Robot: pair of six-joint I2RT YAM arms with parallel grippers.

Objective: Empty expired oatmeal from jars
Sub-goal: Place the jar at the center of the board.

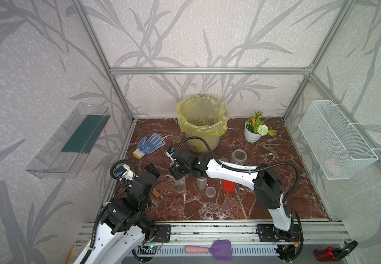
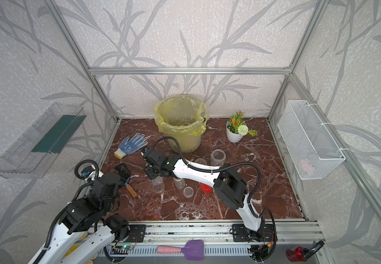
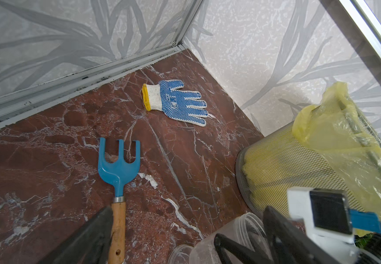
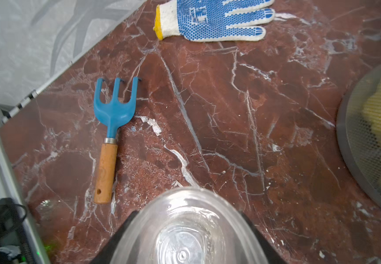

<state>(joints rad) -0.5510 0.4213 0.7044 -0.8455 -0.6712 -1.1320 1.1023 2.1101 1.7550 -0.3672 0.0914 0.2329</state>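
Observation:
The clear empty jar hangs above the table and would fall if I opened now. My right gripper should keep holding it while moving about 4 cm down and about 4 cm outward first, then let go.
My right gripper (image 1: 177, 174) is shut on a clear empty jar (image 1: 180, 185), left of the table's middle in both top views. In the right wrist view this jar (image 4: 185, 230) fills the space between both black fingers (image 4: 125, 233). A slim jar (image 1: 201, 182), a clear lid (image 1: 210, 191) and a red lid (image 1: 228, 186) stand just right of it. Another wide jar (image 1: 239, 156) stands open behind the right arm. No oatmeal shows in these jars. My left gripper (image 1: 152, 170) is open above a blue rake (image 3: 117, 169), holding nothing.
A bin with a yellow bag (image 1: 180, 118) stands at the back middle, close behind the right gripper. A dotted glove (image 1: 149, 145) lies back left, and a white flower pot (image 1: 252, 134) stands back right. A wire basket (image 1: 335, 139) and a clear shelf (image 1: 68, 141) hang on the side walls.

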